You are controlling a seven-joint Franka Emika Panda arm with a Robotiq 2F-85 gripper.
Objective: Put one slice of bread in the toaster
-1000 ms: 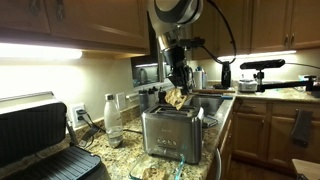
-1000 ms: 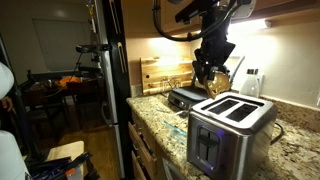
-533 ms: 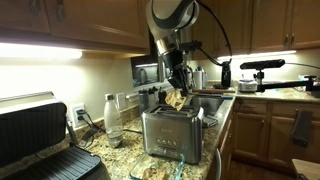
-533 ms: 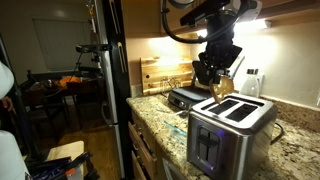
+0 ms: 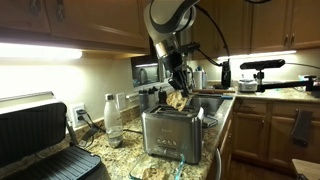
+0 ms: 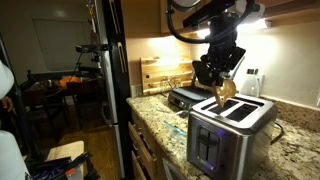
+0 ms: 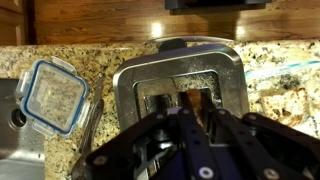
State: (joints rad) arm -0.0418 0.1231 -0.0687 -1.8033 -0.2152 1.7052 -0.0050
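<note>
I should open my gripper now. The lower edge of the slice (image 6: 224,93) of bread is at the toaster slot, so the slice would end up in the slot.
The steel toaster (image 5: 170,135) stands on the granite counter; it also shows in an exterior view (image 6: 228,128) and from above in the wrist view (image 7: 180,75). My gripper (image 5: 178,88) hangs right over its top slots, shut on the slice of bread (image 5: 178,100). In an exterior view the gripper (image 6: 221,82) holds the tan slice (image 6: 224,93) upright, its lower edge at the slot. In the wrist view the gripper (image 7: 195,105) pinches the bread (image 7: 195,100) edge-on above a slot.
A black grill press (image 5: 40,135) stands open at the near end. A water bottle (image 5: 112,117) stands by the wall. A clear lidded container (image 7: 52,95) lies beside the sink (image 7: 10,115). A wooden board (image 6: 160,72) leans on the wall.
The gripper has moved down and over the toaster with the slice, bringing the bread's lower edge to the slot.
</note>
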